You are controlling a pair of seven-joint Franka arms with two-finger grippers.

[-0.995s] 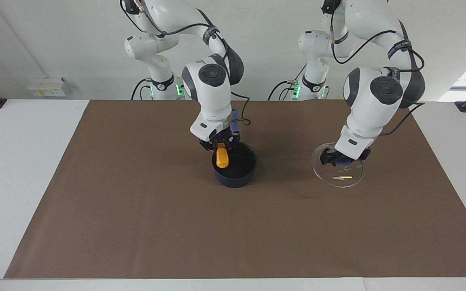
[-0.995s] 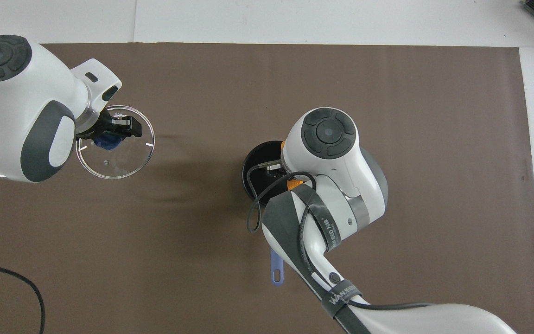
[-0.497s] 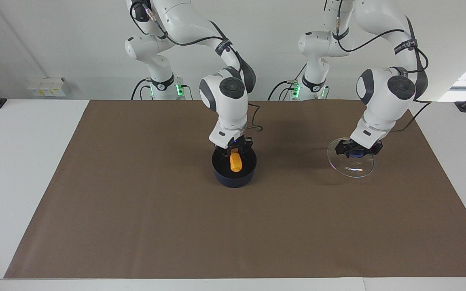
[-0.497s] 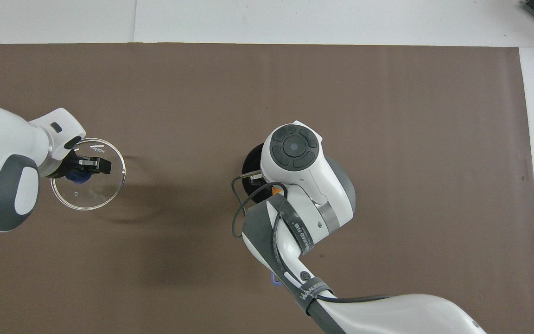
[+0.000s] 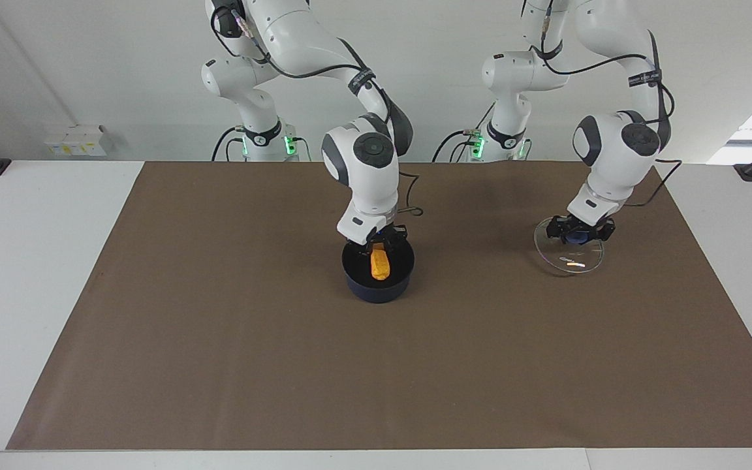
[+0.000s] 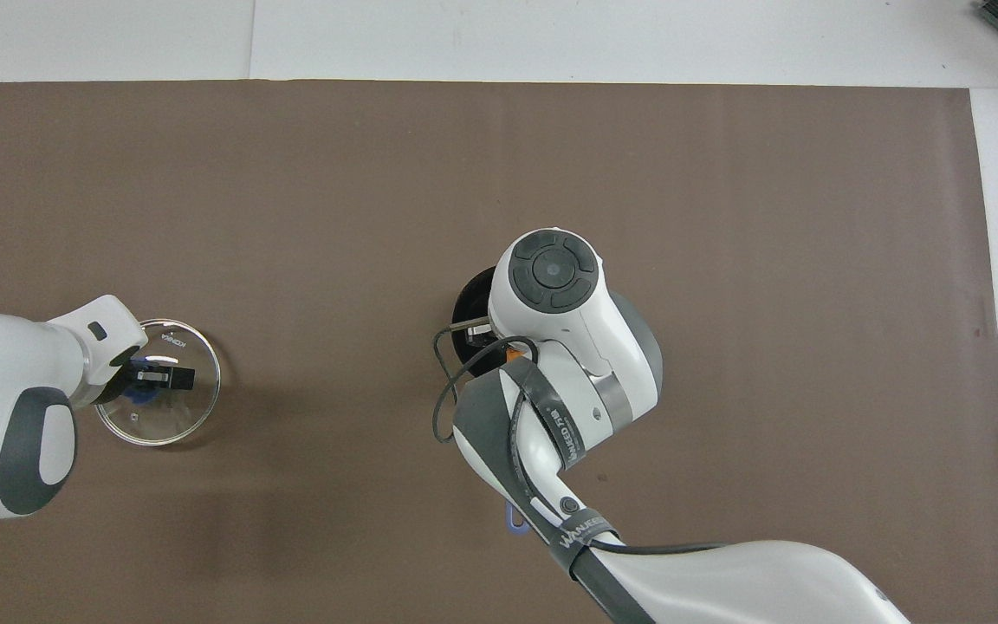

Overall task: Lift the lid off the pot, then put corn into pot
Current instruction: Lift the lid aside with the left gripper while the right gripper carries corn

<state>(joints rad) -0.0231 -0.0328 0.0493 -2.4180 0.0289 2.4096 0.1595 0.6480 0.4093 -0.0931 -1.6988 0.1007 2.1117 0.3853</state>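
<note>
The robot's right gripper should open now: the orange corn [image 6: 512, 351] hangs inside the dark rim [image 6: 472, 297], so the corn would stay in the pot.
The dark blue pot [image 5: 378, 288] stands mid-table on the brown mat. My right gripper [image 5: 381, 243] is just over its rim, shut on the top of the orange corn [image 5: 380, 264], which lies slantwise, nearly flat, inside the pot. In the overhead view the right arm covers most of the pot [image 6: 464, 316]; the handle tip [image 6: 512, 521] and a bit of corn [image 6: 512, 351] show. My left gripper [image 5: 577, 234] is shut on the blue knob of the glass lid [image 5: 568, 260], low over the mat toward the left arm's end. The lid also shows in the overhead view [image 6: 161, 416], under the left gripper [image 6: 151, 381]. I cannot tell whether it touches the mat.
The brown mat [image 5: 219, 365] covers most of the white table [image 5: 36, 261]. A loose black cable [image 6: 443, 390] loops off the right arm beside the pot.
My right gripper has lowered the corn into the pot. My left gripper has carried the lid lower and toward the left arm's end of the table.
</note>
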